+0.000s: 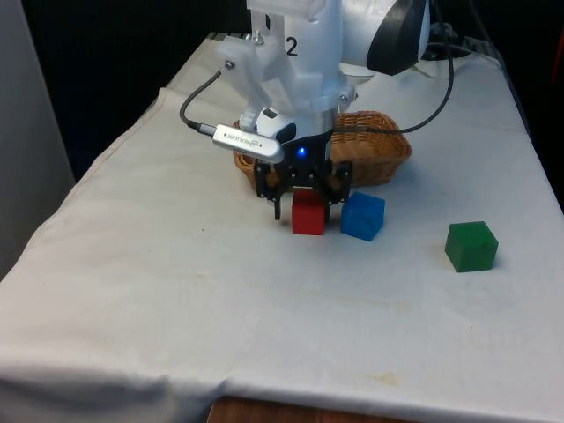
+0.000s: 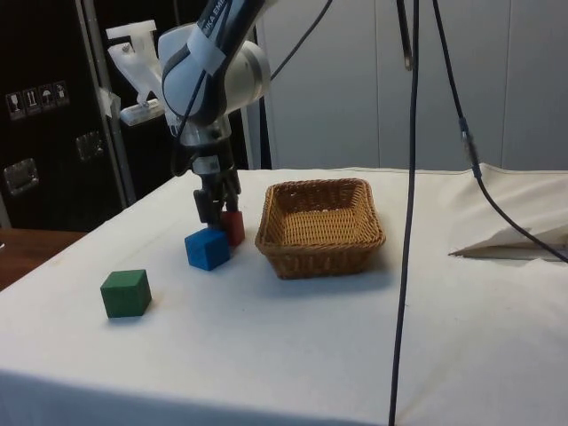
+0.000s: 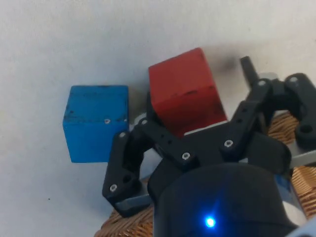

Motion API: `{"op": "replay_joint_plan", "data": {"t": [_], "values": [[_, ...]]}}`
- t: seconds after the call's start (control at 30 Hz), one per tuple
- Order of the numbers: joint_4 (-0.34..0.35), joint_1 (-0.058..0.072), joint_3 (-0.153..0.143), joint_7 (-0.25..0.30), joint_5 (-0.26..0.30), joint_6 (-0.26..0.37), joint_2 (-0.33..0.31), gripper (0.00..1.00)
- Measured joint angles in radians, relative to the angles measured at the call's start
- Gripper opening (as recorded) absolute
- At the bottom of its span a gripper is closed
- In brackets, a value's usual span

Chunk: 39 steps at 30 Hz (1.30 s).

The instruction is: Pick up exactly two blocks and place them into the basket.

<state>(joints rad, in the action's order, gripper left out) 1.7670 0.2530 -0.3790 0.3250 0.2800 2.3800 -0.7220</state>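
Next, my gripper grabs the red block point(image 1: 308, 218) by its opposite sides, as one of the two blocks for the wicker basket point(image 1: 392, 148).
A red block point(image 1: 308, 218) point(image 2: 235, 227) point(image 3: 185, 94) rests on the white cloth just in front of the wicker basket point(image 1: 392, 148) point(image 2: 319, 244). My gripper point(image 1: 306, 210) point(image 2: 222, 209) point(image 3: 197, 84) is lowered over it, open, with one finger on either side and small gaps to the block's faces. A blue block point(image 1: 363, 216) point(image 2: 208, 248) point(image 3: 96, 123) sits right beside the red one, on the front view's right. Further towards the front view's right stands a green block point(image 1: 471, 246) point(image 2: 125, 293), alone. The basket holds nothing that I can see.
The basket's near rim point(image 3: 301, 185) lies close behind the gripper. Black cables point(image 2: 408, 177) hang over the table beside the basket. A fold of cloth point(image 2: 515, 244) rises at the far side of the side view.
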Motion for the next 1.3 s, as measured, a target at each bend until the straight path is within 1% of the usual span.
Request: {"op": "replay_joint_plan", "data": {"t": [0.07,0.13,0.17,0.6,0.7,0.87,0.93,0.97,1.1,1.13,1.17,1.3], "values": [[0.000,0.000,0.000,0.000,0.000,-0.001,0.000,0.29],[0.000,0.000,0.000,0.000,0.000,-0.001,0.000,0.06],[0.000,0.000,0.000,0.000,0.000,-0.001,0.000,0.00],[0.000,0.000,-0.003,-0.001,0.000,-0.004,0.005,0.00],[0.014,0.004,-0.010,-0.003,0.000,-0.027,0.039,0.00],[0.061,0.009,-0.016,-0.009,-0.008,-0.048,0.111,0.00],[0.061,0.009,-0.016,-0.009,-0.008,-0.048,0.111,0.00],[0.072,0.010,-0.019,-0.009,-0.009,-0.051,0.128,0.00],[0.086,0.014,-0.027,-0.009,-0.010,-0.070,0.160,0.00],[0.096,0.016,-0.031,-0.009,-0.013,-0.082,0.180,0.00],[0.096,0.016,-0.031,-0.009,-0.013,-0.082,0.180,0.00],[0.126,0.019,-0.039,-0.009,-0.022,-0.096,0.225,0.00]]}}
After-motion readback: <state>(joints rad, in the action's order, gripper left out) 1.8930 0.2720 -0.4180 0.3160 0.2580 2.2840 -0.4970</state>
